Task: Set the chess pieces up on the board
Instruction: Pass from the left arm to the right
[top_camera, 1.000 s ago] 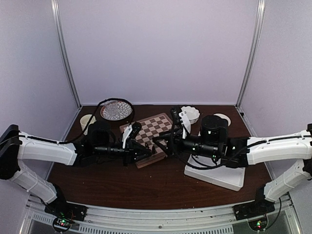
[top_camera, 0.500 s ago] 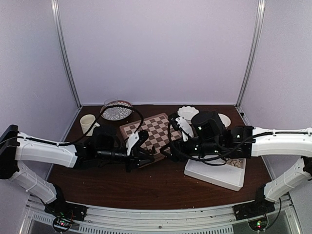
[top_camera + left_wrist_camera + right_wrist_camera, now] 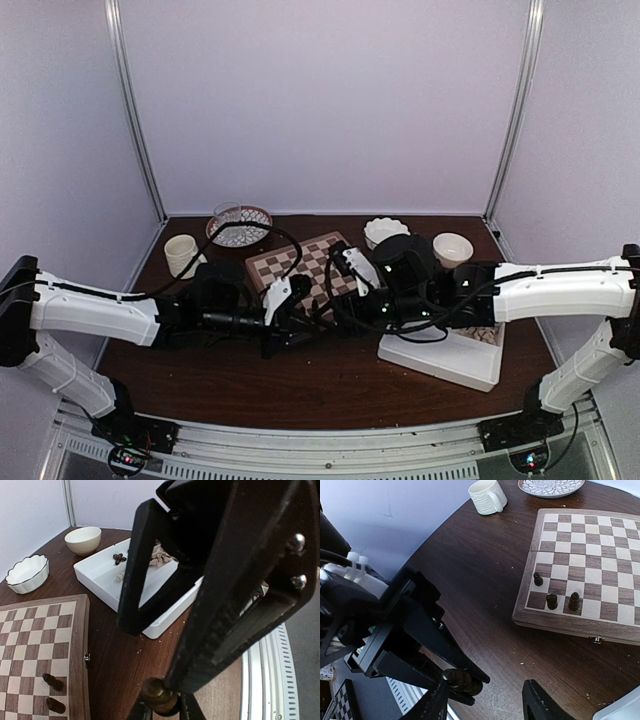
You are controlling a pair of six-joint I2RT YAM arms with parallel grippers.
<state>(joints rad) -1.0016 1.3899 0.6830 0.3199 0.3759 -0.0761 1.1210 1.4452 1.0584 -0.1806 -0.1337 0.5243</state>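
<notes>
Next, my right gripper grabs the dark brown chess piece by its head end (image 3: 452,675), which leaves the piece's base free to stand on the board.
The board (image 3: 300,262) lies mid-table, with three dark chess pieces (image 3: 551,601) near its front edge. My left gripper (image 3: 161,706) is shut on a dark brown chess piece (image 3: 159,696), held high over the bare table in front of the board. My right gripper (image 3: 487,686) faces it, open, and that held piece (image 3: 462,680) sits just beside its left finger. From above, the left gripper (image 3: 300,328) and right gripper (image 3: 335,312) meet tip to tip just in front of the board's near edge. More dark and pale pieces lie in the white tray (image 3: 107,577).
The white tray (image 3: 450,358) sits at the right under my right arm. Two white bowls (image 3: 385,232) (image 3: 452,248) stand behind it. A ribbed mug (image 3: 182,252) and a patterned plate (image 3: 240,225) are at the back left. The table's near rail runs well in front of the grippers.
My right arm has swung left and down from over the board's edge to face the left gripper, and its jaws have opened wider. The left gripper has edged right, still holding its piece.
</notes>
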